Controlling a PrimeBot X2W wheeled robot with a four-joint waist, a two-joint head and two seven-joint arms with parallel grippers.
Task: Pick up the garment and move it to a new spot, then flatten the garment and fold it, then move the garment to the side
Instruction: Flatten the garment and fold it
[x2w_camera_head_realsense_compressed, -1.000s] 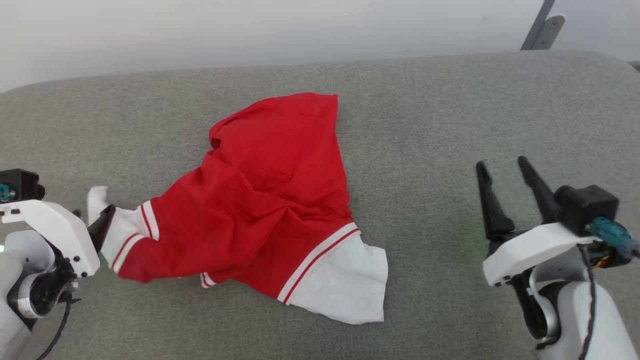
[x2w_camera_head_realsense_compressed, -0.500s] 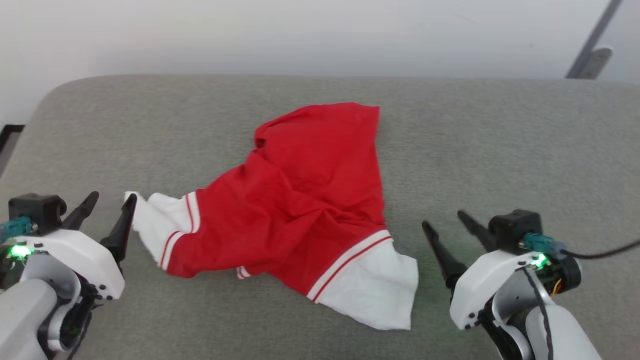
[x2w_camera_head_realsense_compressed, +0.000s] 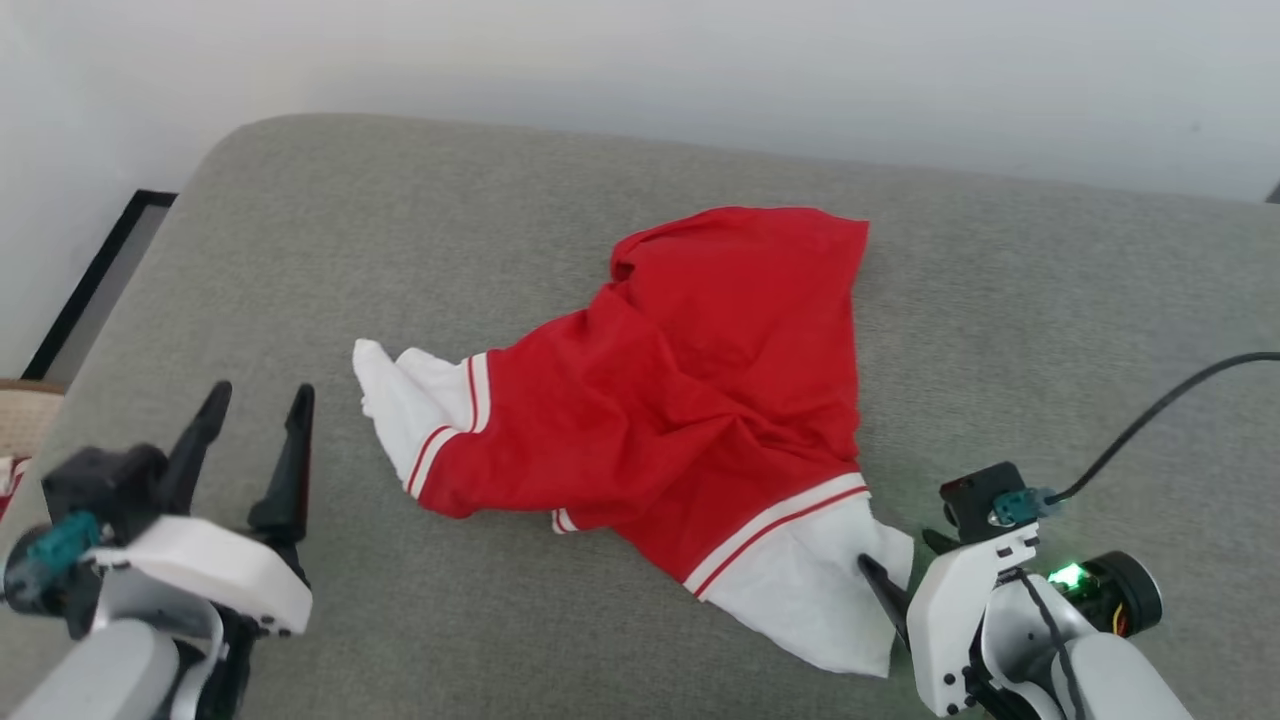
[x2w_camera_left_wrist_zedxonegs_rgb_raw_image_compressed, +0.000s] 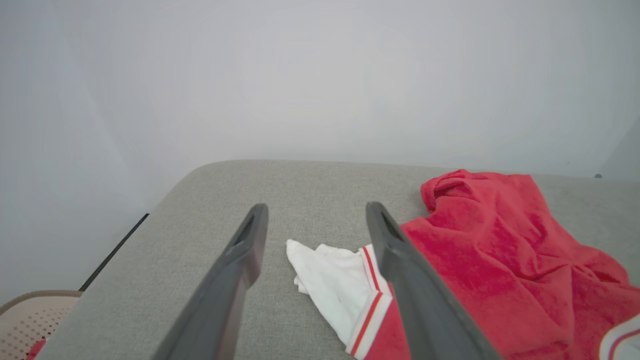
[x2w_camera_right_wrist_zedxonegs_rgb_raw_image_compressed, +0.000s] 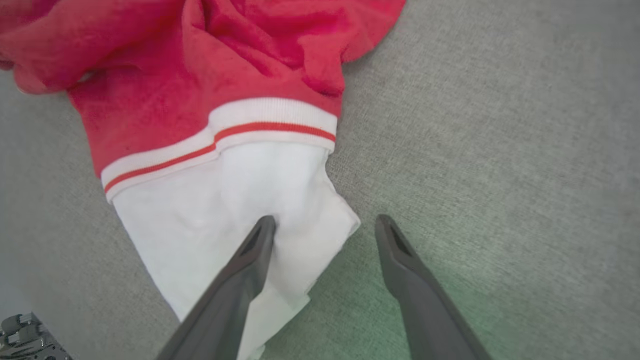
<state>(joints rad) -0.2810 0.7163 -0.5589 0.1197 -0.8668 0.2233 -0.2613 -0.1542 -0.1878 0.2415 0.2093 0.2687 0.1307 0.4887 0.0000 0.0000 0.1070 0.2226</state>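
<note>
My left gripper is about to grab the garment by its white sleeve end (x2w_camera_head_realsense_compressed: 396, 396) (x2w_camera_left_wrist_zedxonegs_rgb_raw_image_compressed: 327, 282). It will then help spread the garment out flat.
The garment (x2w_camera_head_realsense_compressed: 700, 400) lies crumpled on the grey cushion (x2w_camera_head_realsense_compressed: 300, 250), red with white sleeve ends and striped bands. My left gripper (x2w_camera_head_realsense_compressed: 258, 400) stands open a little to the left of one white sleeve end (x2w_camera_head_realsense_compressed: 400, 410), apart from it. In the left wrist view that sleeve end (x2w_camera_left_wrist_zedxonegs_rgb_raw_image_compressed: 330, 285) lies beyond the open left gripper (x2w_camera_left_wrist_zedxonegs_rgb_raw_image_compressed: 316, 210). My right gripper (x2w_camera_head_realsense_compressed: 900, 560) is open at the other white sleeve end (x2w_camera_head_realsense_compressed: 800, 600). In the right wrist view, the right gripper (x2w_camera_right_wrist_zedxonegs_rgb_raw_image_compressed: 325, 220) has one finger over the white cloth (x2w_camera_right_wrist_zedxonegs_rgb_raw_image_compressed: 225, 200) and the other over bare cushion.
A pale wall rises behind the cushion. The cushion's rounded left end (x2w_camera_head_realsense_compressed: 150, 300) drops to a dark-edged floor strip (x2w_camera_head_realsense_compressed: 90, 290). A beige perforated basket (x2w_camera_left_wrist_zedxonegs_rgb_raw_image_compressed: 25, 320) sits low at the left. A black cable (x2w_camera_head_realsense_compressed: 1150, 420) runs from my right wrist.
The head camera has turned left. My left gripper rose and drew back from the white sleeve end. My right gripper moved in to the other white sleeve end.
</note>
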